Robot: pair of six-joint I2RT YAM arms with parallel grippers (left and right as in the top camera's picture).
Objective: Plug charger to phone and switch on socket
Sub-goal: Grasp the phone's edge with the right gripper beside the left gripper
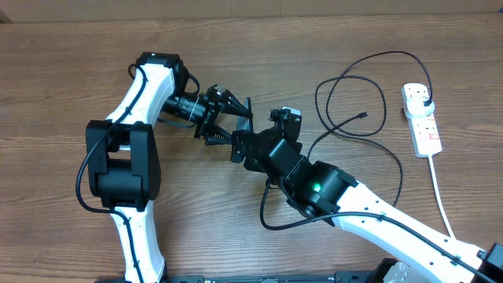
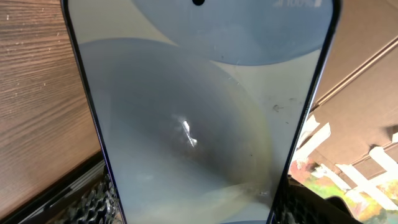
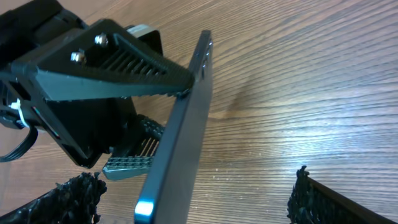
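Next, my right gripper grabs the phone's near end [image 1: 245,126] [image 3: 165,186] across its thickness. That leaves the far part of the phone free for my left gripper's handover.
My left gripper [image 1: 239,122] is shut on the phone [image 1: 249,110] and holds it on edge above the table. In the left wrist view the phone's pale blue-grey screen [image 2: 199,106] fills the frame between the left gripper's fingers [image 2: 199,208]. In the right wrist view the phone [image 3: 180,137] shows edge-on, clamped by the left gripper's black jaws [image 3: 118,62]. My right gripper [image 3: 193,196] is open, with the phone's near end between its fingers and touching neither. It shows in the overhead view [image 1: 240,148]. The charger cable [image 1: 354,86] lies looped at the right, with its tip [image 1: 364,115] free and its plug in the socket [image 1: 423,122].
The socket's white cord [image 1: 440,189] runs toward the front right edge. The right arm [image 1: 369,212] crosses the table's front right. The left arm's base [image 1: 178,279] stands at the left.
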